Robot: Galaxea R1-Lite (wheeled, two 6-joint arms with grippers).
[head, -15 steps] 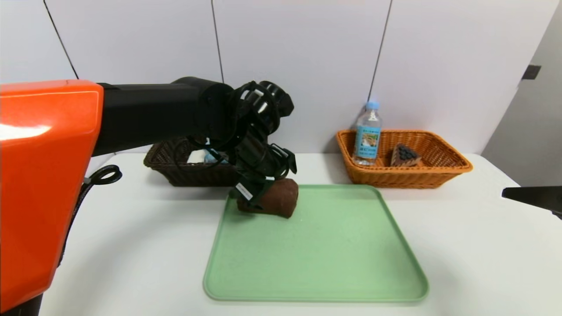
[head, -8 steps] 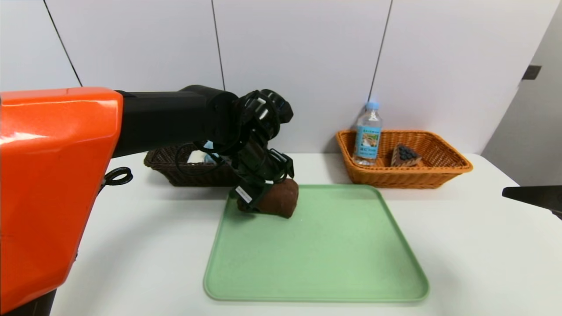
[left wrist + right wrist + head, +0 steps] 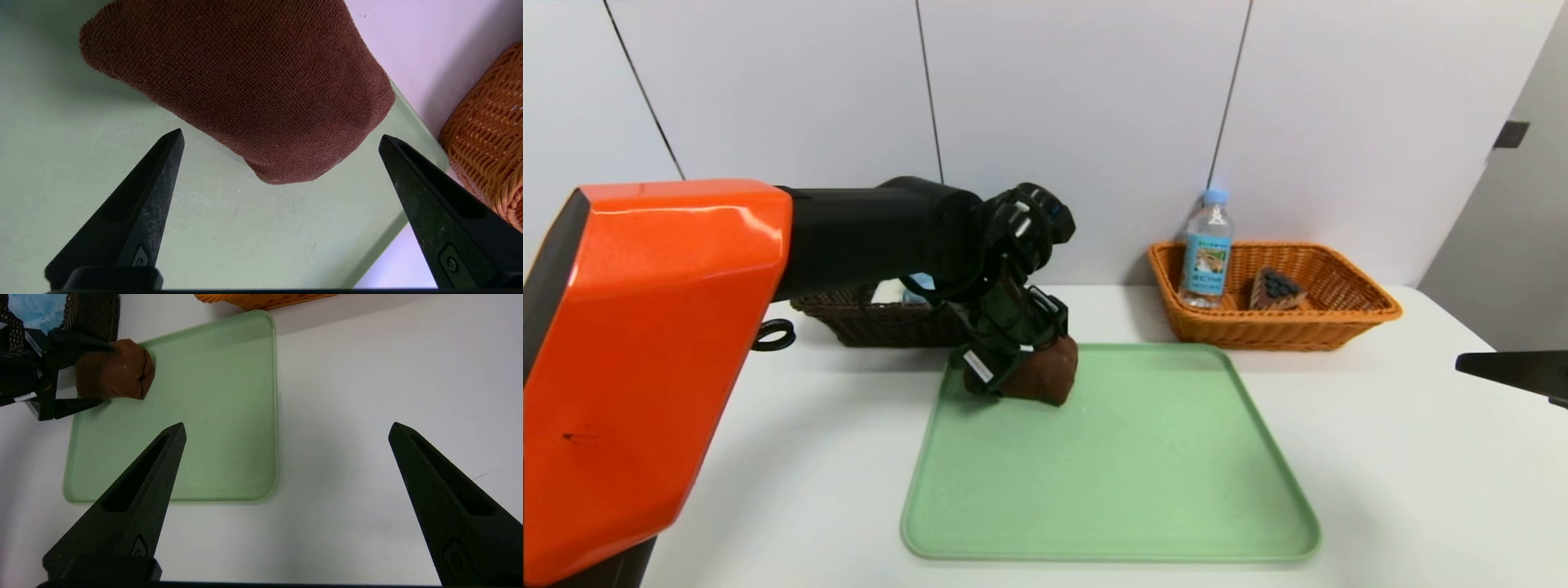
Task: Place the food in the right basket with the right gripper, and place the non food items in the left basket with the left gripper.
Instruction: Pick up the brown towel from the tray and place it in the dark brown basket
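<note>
The left gripper grabs the towel by its narrow corner end (image 3: 289,164) next, since the towel's rolled body spreads wider than my open fingers.
The brown rolled towel (image 3: 1045,371) lies at the far left corner of the green tray (image 3: 1111,474). My left gripper (image 3: 1005,367) is down over it, open, with one end of the towel (image 3: 245,73) between the spread fingers (image 3: 163,171), neither of them pressing it. The dark brown left basket (image 3: 882,322) behind holds the blue pouf (image 3: 921,282) and white soap (image 3: 890,290). The water bottle (image 3: 1207,253) and cake slice (image 3: 1276,287) sit in the orange right basket (image 3: 1339,327). My right gripper (image 3: 286,426) hangs open over bare table at the right edge.
The tray (image 3: 204,416) takes up the middle of the white table. Both baskets stand along the back wall. The left arm's orange cover fills the left side of the head view and hides the table behind it.
My left gripper has sunk lower and closer around the towel's end, staying open. The towel has not moved, and the right arm is still.
</note>
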